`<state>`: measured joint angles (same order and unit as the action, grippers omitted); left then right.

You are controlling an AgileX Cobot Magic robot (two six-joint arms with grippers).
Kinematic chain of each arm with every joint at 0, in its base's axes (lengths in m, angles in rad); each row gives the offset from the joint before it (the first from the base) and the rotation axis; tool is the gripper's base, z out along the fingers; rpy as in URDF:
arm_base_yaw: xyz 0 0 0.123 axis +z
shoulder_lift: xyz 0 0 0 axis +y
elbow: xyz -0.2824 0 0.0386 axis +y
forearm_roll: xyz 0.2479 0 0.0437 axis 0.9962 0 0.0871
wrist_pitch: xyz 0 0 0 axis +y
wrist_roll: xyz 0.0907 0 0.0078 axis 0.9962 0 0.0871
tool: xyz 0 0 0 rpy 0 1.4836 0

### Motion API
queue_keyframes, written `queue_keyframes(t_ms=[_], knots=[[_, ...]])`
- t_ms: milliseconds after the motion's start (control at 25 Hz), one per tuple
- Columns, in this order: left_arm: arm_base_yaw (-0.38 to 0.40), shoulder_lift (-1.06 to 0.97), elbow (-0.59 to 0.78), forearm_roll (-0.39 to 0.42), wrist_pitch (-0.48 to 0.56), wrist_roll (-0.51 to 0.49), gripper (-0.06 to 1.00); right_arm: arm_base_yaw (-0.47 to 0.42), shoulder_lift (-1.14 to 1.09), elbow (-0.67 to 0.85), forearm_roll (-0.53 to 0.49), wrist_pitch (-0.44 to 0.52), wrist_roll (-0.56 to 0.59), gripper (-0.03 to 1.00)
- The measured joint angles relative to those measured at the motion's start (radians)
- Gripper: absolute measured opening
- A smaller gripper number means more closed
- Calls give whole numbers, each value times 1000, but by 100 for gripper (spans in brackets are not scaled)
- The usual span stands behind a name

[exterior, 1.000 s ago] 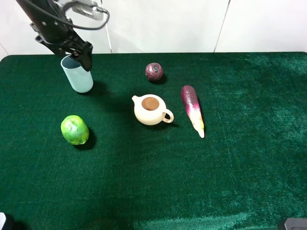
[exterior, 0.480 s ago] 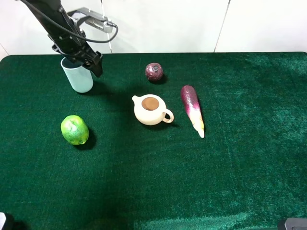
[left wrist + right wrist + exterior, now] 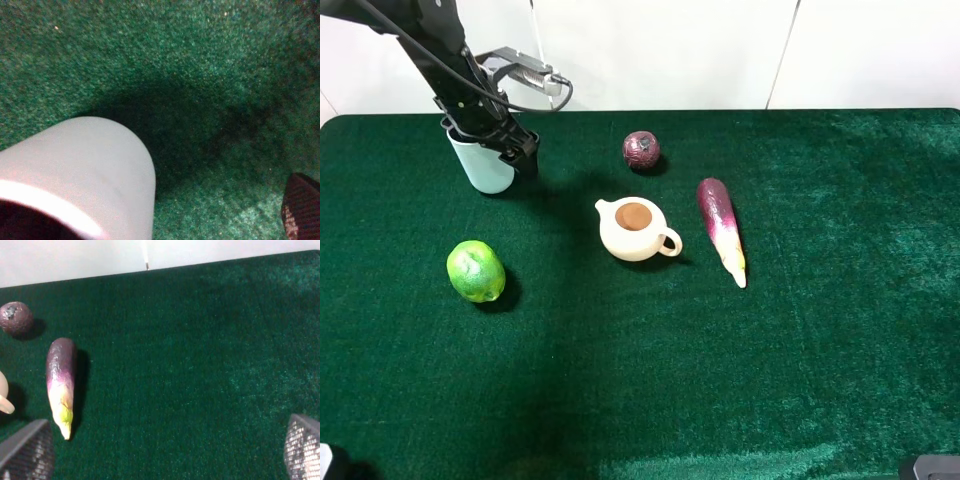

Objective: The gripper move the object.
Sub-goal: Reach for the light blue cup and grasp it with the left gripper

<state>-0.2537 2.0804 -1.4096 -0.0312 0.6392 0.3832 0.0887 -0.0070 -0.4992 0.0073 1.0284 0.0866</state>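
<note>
My left gripper closes on the pale blue-green cup [image 3: 485, 168] now. Its fingers reach down around the cup's side, low over the green cloth, so closing now would catch it.
The pale blue-green cup [image 3: 485, 168] stands upright at the table's back left. My left gripper [image 3: 488, 142] is lowered over it, open, with one black finger [image 3: 523, 150] on the cup's right side and the other behind its left rim. In the left wrist view the cup [image 3: 85, 165] fills the near side and one finger [image 3: 301, 205] stands well apart from its wall, not touching. My right gripper [image 3: 162, 452] is open and empty, high over the cloth at the front right.
A cream teapot [image 3: 635, 229] sits mid-table. A purple eggplant [image 3: 722, 229] lies to its right and a dark round fruit [image 3: 641, 149] behind it. A green fruit [image 3: 475, 271] lies in front of the cup. A white wall borders the table's back edge.
My left gripper has come down and slightly right, from above the cup's rim to around the cup. The cup has not moved.
</note>
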Motion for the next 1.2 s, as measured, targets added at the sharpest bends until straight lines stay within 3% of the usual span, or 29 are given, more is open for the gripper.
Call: queue_keyframes(t_ms=[280,880,1200], knots=[[0,14,-1,0,-4,0,75,0,0,0,0,0,0,69],[-2,14,-3,5,-11,0,11,0,0,0,0,0,0,69],[-2,14,-3,5,-11,0,10,0,0,0,2,0,0,69]])
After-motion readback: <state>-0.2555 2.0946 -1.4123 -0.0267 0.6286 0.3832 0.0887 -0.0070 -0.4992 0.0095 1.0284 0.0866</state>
